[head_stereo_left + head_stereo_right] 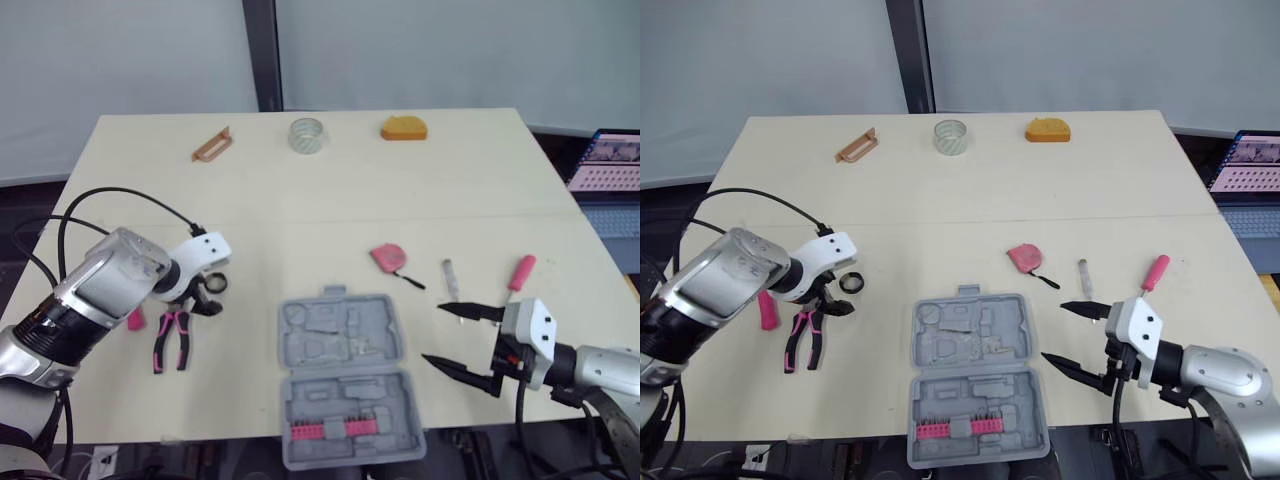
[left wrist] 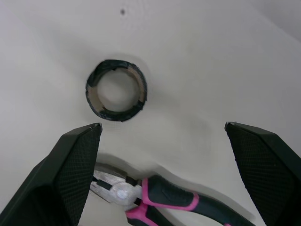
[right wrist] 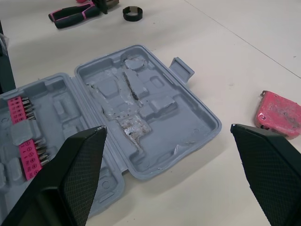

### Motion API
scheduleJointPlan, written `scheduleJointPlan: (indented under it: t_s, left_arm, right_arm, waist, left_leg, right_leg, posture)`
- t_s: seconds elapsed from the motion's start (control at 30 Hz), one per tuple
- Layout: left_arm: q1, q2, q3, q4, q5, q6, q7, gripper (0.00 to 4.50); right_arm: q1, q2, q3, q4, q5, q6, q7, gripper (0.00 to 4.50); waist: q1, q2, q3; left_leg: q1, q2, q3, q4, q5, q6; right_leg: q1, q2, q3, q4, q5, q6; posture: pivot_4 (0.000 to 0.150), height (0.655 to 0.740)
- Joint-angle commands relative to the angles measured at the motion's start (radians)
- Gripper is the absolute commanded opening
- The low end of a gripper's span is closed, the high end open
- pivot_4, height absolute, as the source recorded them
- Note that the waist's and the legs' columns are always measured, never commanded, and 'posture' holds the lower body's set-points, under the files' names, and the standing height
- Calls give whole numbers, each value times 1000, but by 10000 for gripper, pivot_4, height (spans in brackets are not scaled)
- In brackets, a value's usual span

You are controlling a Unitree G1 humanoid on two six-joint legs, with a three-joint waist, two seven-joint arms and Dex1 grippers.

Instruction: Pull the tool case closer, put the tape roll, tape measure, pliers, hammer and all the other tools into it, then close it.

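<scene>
I will grab the black tape roll by its ring side (image 1: 223, 283) (image 2: 140, 89) with my left gripper next, to put the roll in the tool case.
The grey tool case (image 1: 340, 385) lies open at the table's front middle, with pink bits in its near half. My left gripper (image 1: 205, 298) is open, hovering over the head of the pink-and-black pliers (image 2: 155, 200), with a small black tape roll (image 2: 116, 89) just beyond its tips. My right gripper (image 1: 433, 333) is open and empty, right of the case (image 3: 141, 117). A pink tape measure (image 1: 388, 258) lies behind the case, with a small silver tool (image 1: 451, 278) and a pink-handled screwdriver (image 1: 520, 272) to its right.
At the far side lie a clear tape roll (image 1: 307, 134), an orange object (image 1: 403, 128) and a brown tool (image 1: 211, 146). A pink item (image 1: 136, 320) sits partly hidden beside my left arm. A laptop (image 1: 610, 165) stands off the table's right edge.
</scene>
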Motion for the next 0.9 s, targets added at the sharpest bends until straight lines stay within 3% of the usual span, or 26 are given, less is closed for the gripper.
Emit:
scheduleJointPlan:
  t_s: [0.03, 0.87, 0.9]
  left_arm:
    - [-25, -25, -2, 31, 41, -31, -16, 45000]
    - [-3, -149, -18, 216, 188, -182, -76, 45000]
    - [0, -150, -16, 219, 192, -187, -78, 39795]
  right_arm:
    - [11, -7, -39, -47, 17, 3, -14, 44605]
    - [24, -18, -71, -96, 23, 60, -43, 44605]
    - [24, -17, -71, -98, 22, 63, -44, 45000]
  waist:
    - [0, 0, 0]
    - [-1, 0, 0]
    - [0, 0, 0]
  left_leg:
    - [0, 0, 0, 0, 0, 0]
    - [0, 0, 0, 2, 0, 0]
    - [0, 0, 0, 2, 0, 1]
  right_leg:
    - [0, 0, 0, 0, 0, 0]
    - [0, 0, 0, 2, 0, 0]
    - [0, 0, 0, 2, 0, 0]
  posture:
    - [1500, 7400]
    - [1500, 7400]
    - [1500, 7400]
